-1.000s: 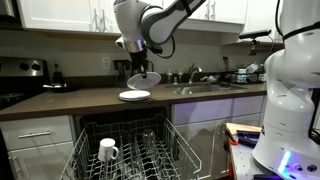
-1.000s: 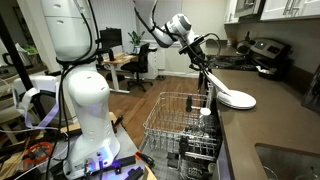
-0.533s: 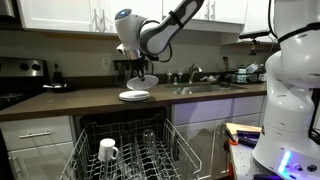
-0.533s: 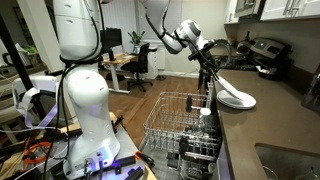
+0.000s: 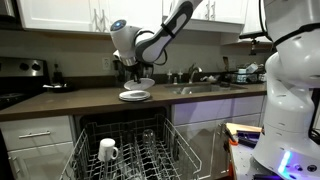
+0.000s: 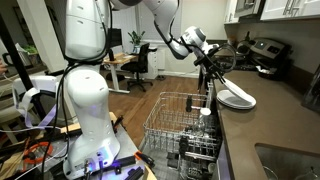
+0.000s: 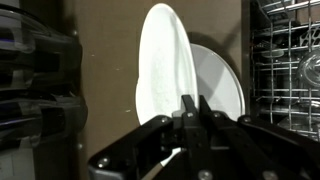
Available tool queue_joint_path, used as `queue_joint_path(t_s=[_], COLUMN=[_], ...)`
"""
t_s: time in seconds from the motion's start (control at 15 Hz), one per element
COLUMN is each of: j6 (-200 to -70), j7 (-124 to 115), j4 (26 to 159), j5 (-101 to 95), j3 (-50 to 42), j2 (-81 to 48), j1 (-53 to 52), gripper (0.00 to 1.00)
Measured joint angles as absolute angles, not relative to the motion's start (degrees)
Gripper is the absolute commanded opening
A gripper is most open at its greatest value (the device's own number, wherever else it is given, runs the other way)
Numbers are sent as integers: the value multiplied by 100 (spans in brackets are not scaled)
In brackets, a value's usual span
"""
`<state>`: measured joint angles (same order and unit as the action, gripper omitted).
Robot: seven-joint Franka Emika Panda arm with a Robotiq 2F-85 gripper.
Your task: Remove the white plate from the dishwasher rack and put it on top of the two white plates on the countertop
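The white plate's raised rim in my fingers stands well above the stacked plates, so it's too early to let go. My gripper should stay closed on the white plate and move about 6 cm outward and about 4 cm down first, then open.
My gripper (image 7: 190, 105) is shut on the rim of the white plate (image 7: 165, 60) and holds it tilted just above the two white plates (image 7: 222, 85) stacked on the dark brown countertop (image 7: 105, 60). In both exterior views the gripper (image 5: 136, 76) (image 6: 213, 72) is low over the stack (image 5: 134, 96) (image 6: 238, 99). The held plate (image 5: 141, 84) (image 6: 229, 90) leans down toward the stack; I cannot tell whether it touches. The dishwasher rack (image 5: 125, 150) (image 6: 180, 125) is pulled out below the counter, and its wires show at the right edge of the wrist view (image 7: 290, 60).
A white mug (image 5: 107, 150) sits in the rack. A sink with a faucet (image 5: 195, 75) lies along the countertop past the stack. A stove (image 5: 22, 80) stands at the counter's other end. A white robot base (image 5: 290, 90) stands beside the rack.
The arm has carried the held plate lower and further over the stack, tilting it flatter. The rack and mug have not moved.
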<state>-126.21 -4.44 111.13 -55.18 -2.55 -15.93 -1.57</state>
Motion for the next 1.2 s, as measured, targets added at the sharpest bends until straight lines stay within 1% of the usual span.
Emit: queue_joint_path(t_s=[0.53, 1.2], j6=[-12622, -12577], j7=[-894, -1111], j4=[10505, 9980], j5=[-5910, -5967], j3=[-256, -273], j2=[-2302, -2754], j1=[-178, -269], gripper=[2, 2])
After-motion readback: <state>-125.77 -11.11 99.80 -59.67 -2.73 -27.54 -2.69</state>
